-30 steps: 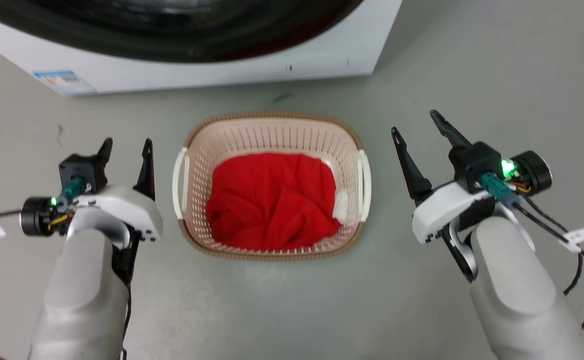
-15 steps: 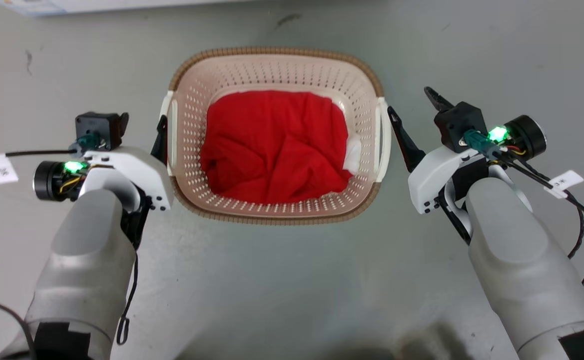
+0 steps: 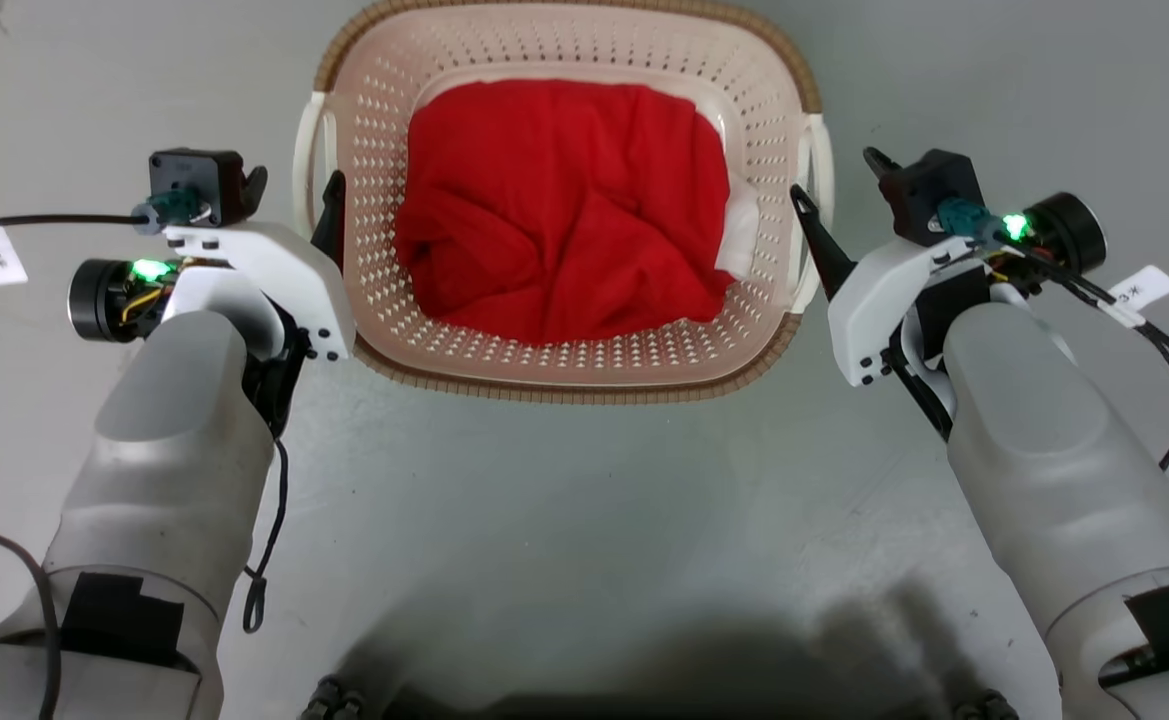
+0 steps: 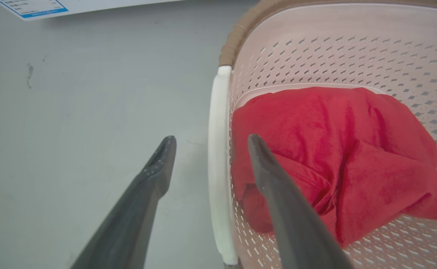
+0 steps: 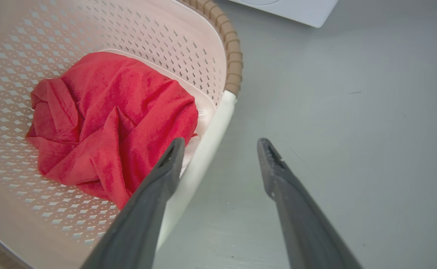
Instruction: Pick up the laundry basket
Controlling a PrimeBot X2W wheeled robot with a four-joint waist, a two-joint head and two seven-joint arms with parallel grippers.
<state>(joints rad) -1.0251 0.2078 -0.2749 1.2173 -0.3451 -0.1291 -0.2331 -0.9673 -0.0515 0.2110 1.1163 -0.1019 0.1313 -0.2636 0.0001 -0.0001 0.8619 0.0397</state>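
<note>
My right gripper grabs the basket by its white-handled side (image 3: pixel 803 222) next, to pick up the laundry basket with the red cloth (image 3: pixel 564 210) inside.
The laundry basket (image 3: pixel 374 150) is cream, perforated, with a brown woven rim, and sits on the grey floor holding a crumpled red cloth (image 3: pixel 564 210). My left gripper (image 3: pixel 294 185) is open at the basket's left side. In the left wrist view the white loop handle (image 4: pixel 218 149) runs between the left gripper's (image 4: pixel 211 138) two fingers, one outside and one over the cloth. My right gripper (image 3: pixel 834 172) is open at the right side. Its wrist view shows the right handle (image 5: pixel 211 138) between the right gripper's (image 5: pixel 221 141) fingers.
A bit of white cloth (image 3: pixel 739 225) peeks out beside the red one at the basket's right wall. The white washing machine's corner (image 5: pixel 297 9) stands just beyond the basket, its label (image 4: pixel 35 5) low on the front. Grey floor (image 3: pixel 584 520) surrounds the basket.
The head camera has tilted down and drawn closer, so the washing machine left its view. Both grippers have moved down beside the basket to straddle its side handles, still open.
</note>
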